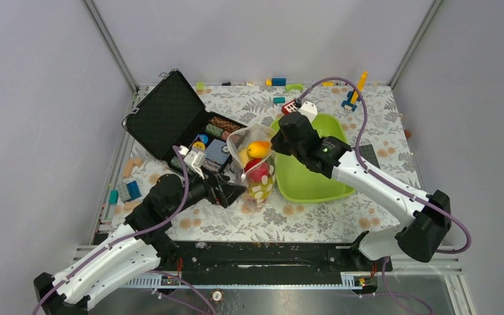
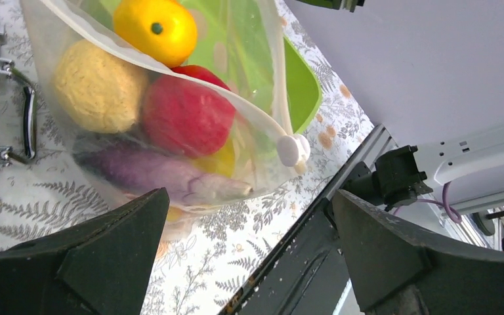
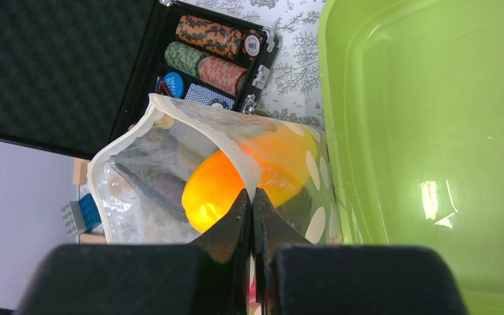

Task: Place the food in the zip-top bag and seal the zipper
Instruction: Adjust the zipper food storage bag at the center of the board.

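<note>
I should next grab the bag's zipper end [image 1: 244,176] [image 2: 290,146] with my left gripper, just next to the white slider tab. The tab then stays free to be pulled to seal the zipper.
The clear zip-top bag [image 1: 257,172] stands on the table between the black case and the green tray, its mouth open at the top. It holds food: an orange mango [image 1: 259,149], a red apple [image 2: 184,115], a yellowish ball [image 2: 98,88] and a purple eggplant [image 2: 151,172]. My right gripper [image 3: 252,195] is shut on the bag's whitish zipper rim [image 3: 233,154], just in front of the mango [image 3: 213,190]. My left gripper [image 2: 249,197] is open low beside the bag, nothing between its fingers. The white slider tab [image 2: 293,149] sits at the end of the zipper [image 2: 170,69].
An open black case [image 1: 170,115] with striped poker chips [image 3: 213,36] lies left of the bag. The lime-green tray [image 1: 308,180] sits right of it. Toy blocks [image 1: 130,190] lie at the left edge and along the back [image 1: 279,82]. A metal rail [image 1: 269,249] runs along the near edge.
</note>
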Tool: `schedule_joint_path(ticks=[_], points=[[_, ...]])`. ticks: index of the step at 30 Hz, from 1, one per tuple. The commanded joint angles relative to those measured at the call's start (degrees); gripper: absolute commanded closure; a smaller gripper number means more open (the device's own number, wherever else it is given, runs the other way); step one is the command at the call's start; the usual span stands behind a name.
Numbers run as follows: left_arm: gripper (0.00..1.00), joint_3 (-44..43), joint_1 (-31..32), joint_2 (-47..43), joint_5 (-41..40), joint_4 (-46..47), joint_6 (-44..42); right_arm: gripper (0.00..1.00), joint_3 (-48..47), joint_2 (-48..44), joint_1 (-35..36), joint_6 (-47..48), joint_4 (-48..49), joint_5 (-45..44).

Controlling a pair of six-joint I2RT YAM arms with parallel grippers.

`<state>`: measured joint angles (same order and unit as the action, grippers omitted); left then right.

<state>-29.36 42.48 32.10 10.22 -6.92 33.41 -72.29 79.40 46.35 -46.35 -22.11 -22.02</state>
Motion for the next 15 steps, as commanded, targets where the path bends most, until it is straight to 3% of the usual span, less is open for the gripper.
schedule_joint_path(ticks=[1, 8, 15], points=[[0.04, 3.33, 5.30, 1.27, -10.45, 13.61, -2.71, 1.00, -3.84, 1.33, -1.31, -2.65, -1.14, -3.41], [0.15, 6.76, 19.02, 4.30, -35.03, 23.51, -12.24, 1.00, -3.59, 2.46, -2.13, -3.43, -1.39, -2.14], [0.32, 9.59, 20.87, 8.47, -39.77, 32.73, -14.24, 1.00, -2.93, 2.58, -2.55, -3.61, -1.39, -1.01]])
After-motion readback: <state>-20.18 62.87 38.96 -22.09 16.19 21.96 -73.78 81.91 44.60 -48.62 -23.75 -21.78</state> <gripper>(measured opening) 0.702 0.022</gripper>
